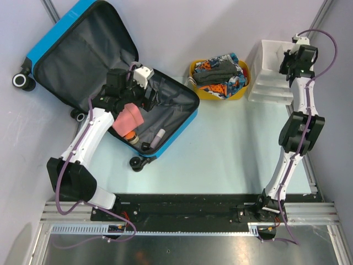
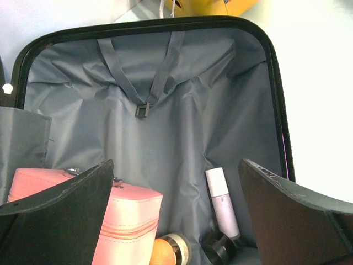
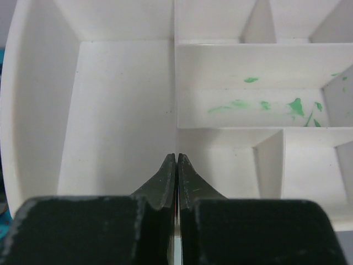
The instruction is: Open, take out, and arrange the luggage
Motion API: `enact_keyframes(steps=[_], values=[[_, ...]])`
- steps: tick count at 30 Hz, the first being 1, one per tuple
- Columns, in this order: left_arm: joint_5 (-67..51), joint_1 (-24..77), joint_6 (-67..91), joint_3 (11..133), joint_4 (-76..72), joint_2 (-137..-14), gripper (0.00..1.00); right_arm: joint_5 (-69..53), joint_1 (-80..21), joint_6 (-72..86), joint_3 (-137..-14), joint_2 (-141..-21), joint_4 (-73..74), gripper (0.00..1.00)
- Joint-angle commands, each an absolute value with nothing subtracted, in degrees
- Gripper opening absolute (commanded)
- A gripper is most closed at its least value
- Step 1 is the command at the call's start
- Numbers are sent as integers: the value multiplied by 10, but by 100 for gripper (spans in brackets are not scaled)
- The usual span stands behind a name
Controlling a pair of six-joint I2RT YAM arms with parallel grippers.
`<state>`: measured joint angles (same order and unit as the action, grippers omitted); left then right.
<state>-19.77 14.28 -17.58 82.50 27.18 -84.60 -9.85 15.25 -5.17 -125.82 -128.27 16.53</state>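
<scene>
My left gripper will next take hold of the white bottle by its end with the cap (image 1: 160, 133) (image 2: 217, 182). The bottle's body then stays free, so I can pass the bottle to my right gripper.
The blue luggage (image 1: 52, 41) lies open at the left of the table, both halves showing dark grey lining (image 2: 165, 127). In its near half lie a pink pouch (image 1: 128, 117) (image 2: 129, 215), a white bottle (image 1: 159, 136) (image 2: 222, 201), an orange-topped jar (image 2: 165, 251) and a black cap (image 2: 218, 248). My left gripper (image 1: 138, 98) (image 2: 175, 171) hangs open over that half, with the pouch beside its left finger and nothing between the fingers. My right gripper (image 1: 287, 62) (image 3: 176, 157) is shut on a divider wall of the white tray (image 1: 270, 83) (image 3: 121, 110), holding it.
A yellow tub (image 1: 219, 93) full of folded clothes stands between the luggage and the white tray. The tray's compartments hold nothing; one (image 3: 259, 105) carries green smears. The black mounting rail (image 1: 182, 207) runs along the near edge.
</scene>
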Motion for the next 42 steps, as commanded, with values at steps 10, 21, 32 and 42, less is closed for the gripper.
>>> enact_keyframes(steps=[10, 21, 32, 42], values=[[-240, 142, -217, 781, 265, -802, 100, -108, 160, -66, -966, -950, 155, 0], [-227, 159, -219, 707, 311, -789, 90, -136, 155, -59, -784, -771, 230, 0], [-152, 195, -174, 677, 322, -864, 82, -138, 106, -43, -765, -761, 197, 64], [-115, 208, -106, 737, 323, -999, 64, -154, 104, -45, -764, -691, 186, 92]])
